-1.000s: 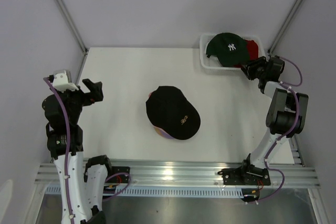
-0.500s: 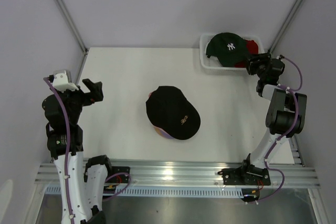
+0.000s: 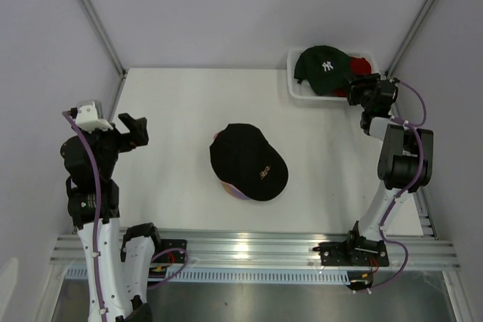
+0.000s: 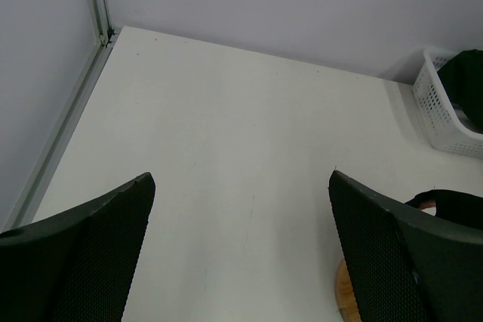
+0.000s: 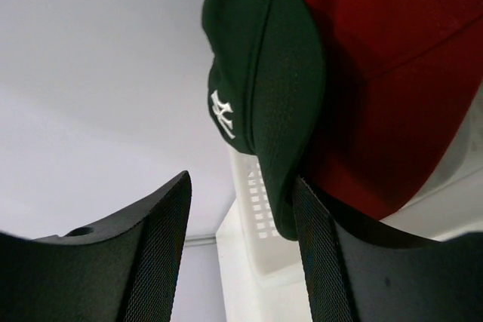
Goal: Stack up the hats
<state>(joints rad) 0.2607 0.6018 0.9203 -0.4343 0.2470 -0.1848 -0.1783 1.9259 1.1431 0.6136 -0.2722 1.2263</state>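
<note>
The green cap should be grabbed next by its brim edge beside the red cap, with my right gripper. This will leave the green cap's underside open, so the green cap can be stacked over the black cap.
A black cap lies mid-table on top of a stack; pink and purple edges peek out under it. A dark green cap lies over a red cap in the white mesh basket at the back right. My right gripper is open at the basket's front right. In the right wrist view its fingers straddle the green cap's lower edge, beside the red cap. My left gripper is open and empty at the far left. No white cap shows.
The tan, rounded edge of another cap shows under the black cap in the left wrist view. The left gripper looks over bare table toward the basket. A wall and frame post stand close behind the basket.
My right gripper has moved left and back up to the basket. The green cap has shifted slightly back and left. The left arm has not moved.
</note>
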